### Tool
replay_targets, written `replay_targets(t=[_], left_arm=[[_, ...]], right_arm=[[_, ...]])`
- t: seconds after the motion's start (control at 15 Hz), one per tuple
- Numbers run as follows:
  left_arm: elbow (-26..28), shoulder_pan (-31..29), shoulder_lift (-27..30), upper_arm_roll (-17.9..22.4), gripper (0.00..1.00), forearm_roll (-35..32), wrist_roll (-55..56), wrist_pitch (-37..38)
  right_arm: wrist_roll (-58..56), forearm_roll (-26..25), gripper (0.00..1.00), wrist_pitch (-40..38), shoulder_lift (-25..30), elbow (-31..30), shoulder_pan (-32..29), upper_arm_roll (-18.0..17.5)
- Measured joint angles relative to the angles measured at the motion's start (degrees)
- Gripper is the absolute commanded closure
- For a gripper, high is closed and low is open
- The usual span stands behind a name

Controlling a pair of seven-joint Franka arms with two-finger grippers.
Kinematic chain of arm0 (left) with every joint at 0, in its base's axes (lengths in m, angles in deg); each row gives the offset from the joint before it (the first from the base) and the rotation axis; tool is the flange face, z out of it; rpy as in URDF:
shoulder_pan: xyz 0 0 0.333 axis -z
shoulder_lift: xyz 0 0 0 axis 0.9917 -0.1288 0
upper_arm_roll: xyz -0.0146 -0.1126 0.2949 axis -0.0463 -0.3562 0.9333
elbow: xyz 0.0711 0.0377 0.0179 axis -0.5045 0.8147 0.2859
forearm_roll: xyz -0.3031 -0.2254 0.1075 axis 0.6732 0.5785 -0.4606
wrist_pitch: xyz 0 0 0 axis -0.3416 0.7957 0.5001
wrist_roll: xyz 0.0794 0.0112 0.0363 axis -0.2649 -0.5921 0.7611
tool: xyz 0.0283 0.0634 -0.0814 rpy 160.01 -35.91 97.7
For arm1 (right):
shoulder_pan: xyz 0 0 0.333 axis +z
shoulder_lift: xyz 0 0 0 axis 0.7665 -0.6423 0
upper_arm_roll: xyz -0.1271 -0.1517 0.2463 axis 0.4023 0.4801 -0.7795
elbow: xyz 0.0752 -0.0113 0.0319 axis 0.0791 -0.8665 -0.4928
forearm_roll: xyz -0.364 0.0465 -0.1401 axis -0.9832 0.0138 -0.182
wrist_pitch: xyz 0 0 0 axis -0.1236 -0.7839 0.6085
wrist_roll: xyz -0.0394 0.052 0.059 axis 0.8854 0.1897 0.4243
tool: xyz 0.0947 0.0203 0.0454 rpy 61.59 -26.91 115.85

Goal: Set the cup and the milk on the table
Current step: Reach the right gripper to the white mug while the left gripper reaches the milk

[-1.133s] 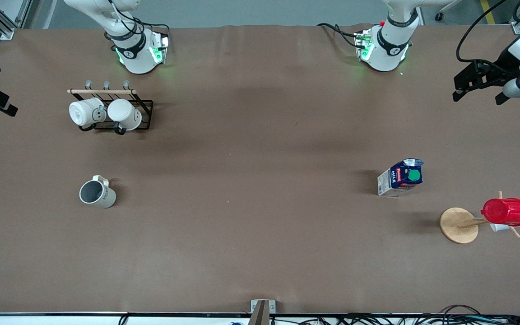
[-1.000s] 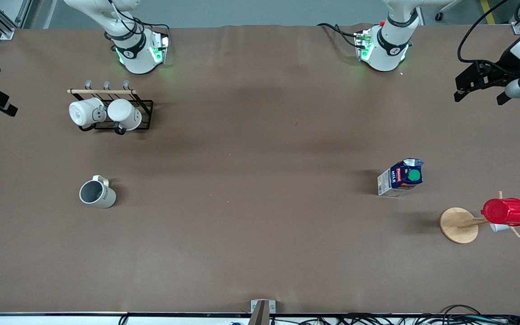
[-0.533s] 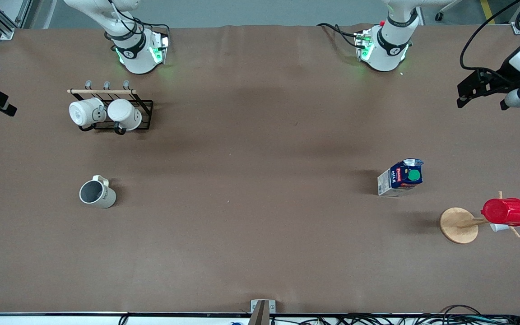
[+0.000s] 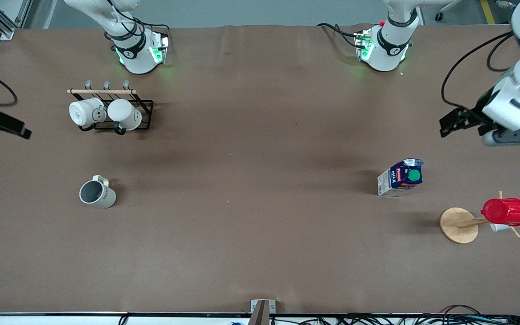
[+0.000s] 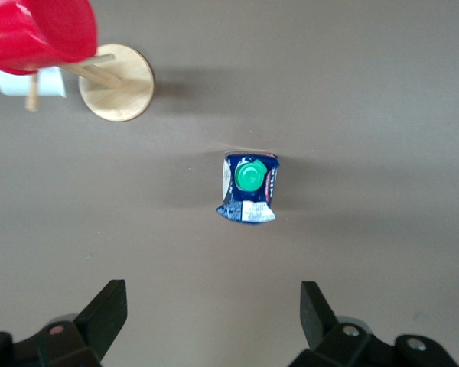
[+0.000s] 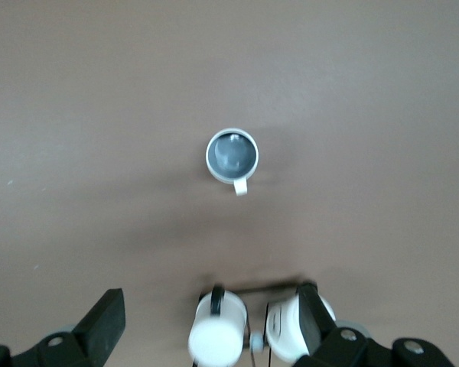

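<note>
My left gripper grabs the milk by its flat facing sides next, since the milk's top slopes and has a raised green cap (image 4: 414, 175).
The cup (image 4: 97, 194), cream-white with a grey inside, stands upright on the brown table (image 4: 260, 216) toward the right arm's end. It also shows in the right wrist view (image 6: 232, 156). The milk (image 4: 400, 177), a blue carton with a green cap, stands on the table toward the left arm's end. It also shows in the left wrist view (image 5: 249, 188). My left gripper (image 4: 463, 128) hangs open and empty over bare table beside the milk; its fingers spread wide in the left wrist view (image 5: 214, 302). My right gripper (image 6: 210, 306) is open and empty, high over the mug rack.
A black wire rack (image 4: 145, 113) with two white mugs (image 4: 106, 113) stands farther from the front camera than the cup. A red plastic cup (image 4: 506, 212) hangs on a wooden stand (image 4: 458, 225) nearer the front camera than the milk.
The left hand has swung from the table's end toward the milk. The right hand has shifted slightly the same way. The cup and milk have not moved.
</note>
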Motion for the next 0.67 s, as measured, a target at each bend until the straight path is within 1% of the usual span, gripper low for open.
replay_targets(t=[0.13,0.27,0.47,0.67], left_arm=[[4.40,0.01,-0.94,-0.03,0.00,-0.04,-0.14,-5.83],[7.79,0.08,-1.69,-0.28,0.00,-0.04,-0.58,-10.62],[9.27,0.17,-3.96,-0.41,0.00,-0.05,-2.89,-15.34],[9.34,0.19,-7.67,-0.43,0.01,-0.05,-4.67,-20.09]], right_arm=[[-5.69,0.00,0.00,5.92,-4.41,-2.10,-1.92,0.04],[-10.74,0.04,0.00,10.97,-8.90,-2.87,-4.50,0.09],[-12.94,0.11,0.00,18.90,-13.42,-5.37,-5.42,-0.08],[-12.99,0.11,0.00,30.94,-14.68,-13.33,-3.68,-0.80]])
